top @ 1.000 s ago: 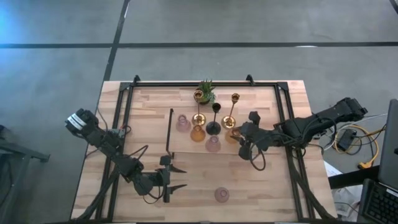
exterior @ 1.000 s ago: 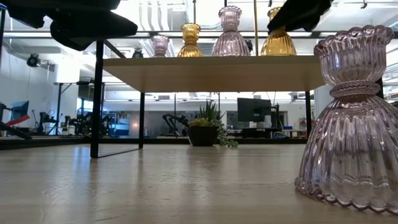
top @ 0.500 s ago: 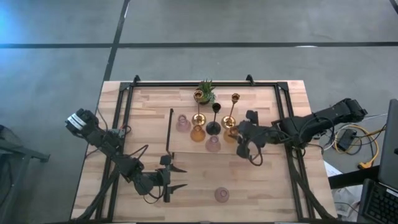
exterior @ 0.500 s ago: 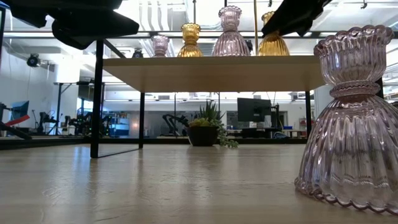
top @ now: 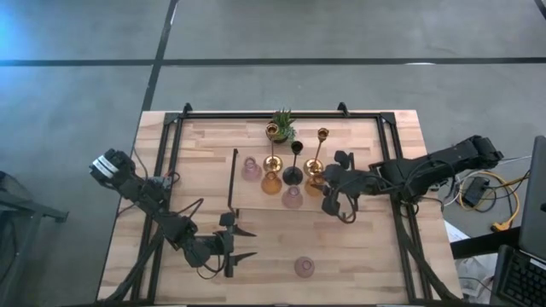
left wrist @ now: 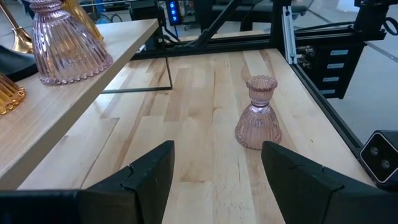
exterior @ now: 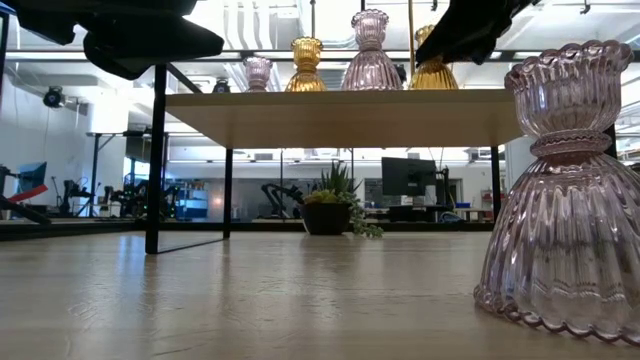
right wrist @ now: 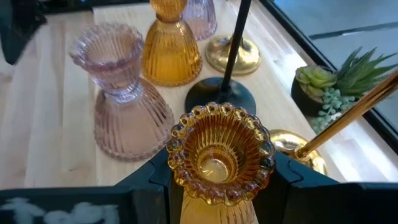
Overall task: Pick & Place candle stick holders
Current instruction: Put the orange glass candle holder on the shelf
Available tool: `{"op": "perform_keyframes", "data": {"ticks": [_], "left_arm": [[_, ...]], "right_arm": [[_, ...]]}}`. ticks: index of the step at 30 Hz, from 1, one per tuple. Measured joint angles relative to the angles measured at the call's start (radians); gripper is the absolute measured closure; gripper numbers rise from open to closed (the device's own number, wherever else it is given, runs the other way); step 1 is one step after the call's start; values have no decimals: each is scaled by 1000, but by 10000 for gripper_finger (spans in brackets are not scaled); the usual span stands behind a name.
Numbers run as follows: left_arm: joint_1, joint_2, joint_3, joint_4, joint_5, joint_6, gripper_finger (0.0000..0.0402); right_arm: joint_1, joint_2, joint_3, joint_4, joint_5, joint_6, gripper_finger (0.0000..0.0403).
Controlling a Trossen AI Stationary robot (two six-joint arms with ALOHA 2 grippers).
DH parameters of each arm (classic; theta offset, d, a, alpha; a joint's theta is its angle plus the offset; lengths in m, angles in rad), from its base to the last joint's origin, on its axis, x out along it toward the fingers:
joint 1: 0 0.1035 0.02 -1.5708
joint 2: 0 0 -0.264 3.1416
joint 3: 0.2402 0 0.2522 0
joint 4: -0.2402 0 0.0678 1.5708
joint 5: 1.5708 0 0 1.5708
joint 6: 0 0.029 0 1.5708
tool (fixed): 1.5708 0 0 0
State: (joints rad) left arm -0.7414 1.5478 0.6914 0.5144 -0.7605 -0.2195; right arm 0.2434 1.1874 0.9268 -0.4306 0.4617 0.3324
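Observation:
The amber glass holder in my right gripper stands upright over the wooden shelf beside the black base, so my right gripper opens next.
A raised wooden shelf (top: 247,200) stands mid-table with candle stick holders on it: two slim gold ones (top: 273,160) (top: 317,166), a slim black one (top: 293,174), two pink glass ones (top: 250,168) (right wrist: 121,93) and an amber one (right wrist: 171,43). My right gripper (top: 324,189) is over the shelf's right end, shut on a second amber glass holder (right wrist: 221,155). Another pink glass holder (left wrist: 258,118) stands on its base on the table near the front edge. My left gripper (top: 246,243) waits open to the left of it, pointing at it. My right gripper pinches the amber glass holder between its two fingers (right wrist: 155,177), on the narrow part just under the flared, scalloped cup (right wrist: 186,168). The fingers slant down from the table's right. The holder stays upright; whether its base (exterior: 432,75) rests on the shelf, I cannot tell.
A small potted green plant (top: 282,124) sits at the far edge behind the shelf. Black frame rails (top: 171,162) run along the table's left, right and far sides. The shelf's black legs (exterior: 155,160) stand on the table. Bare tabletop lies in front of the shelf.
My right gripper has edged a little toward the table's left along the shelf, and the amber holder has gone with it, still upright.

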Motion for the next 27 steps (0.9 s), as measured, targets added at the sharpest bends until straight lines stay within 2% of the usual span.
{"op": "perform_keyframes", "data": {"ticks": [27], "left_arm": [[-1, 0, -3, 0, 0, -1, 156]], "right_arm": [[-17, 38, 3, 22, -18, 10, 272]]}}
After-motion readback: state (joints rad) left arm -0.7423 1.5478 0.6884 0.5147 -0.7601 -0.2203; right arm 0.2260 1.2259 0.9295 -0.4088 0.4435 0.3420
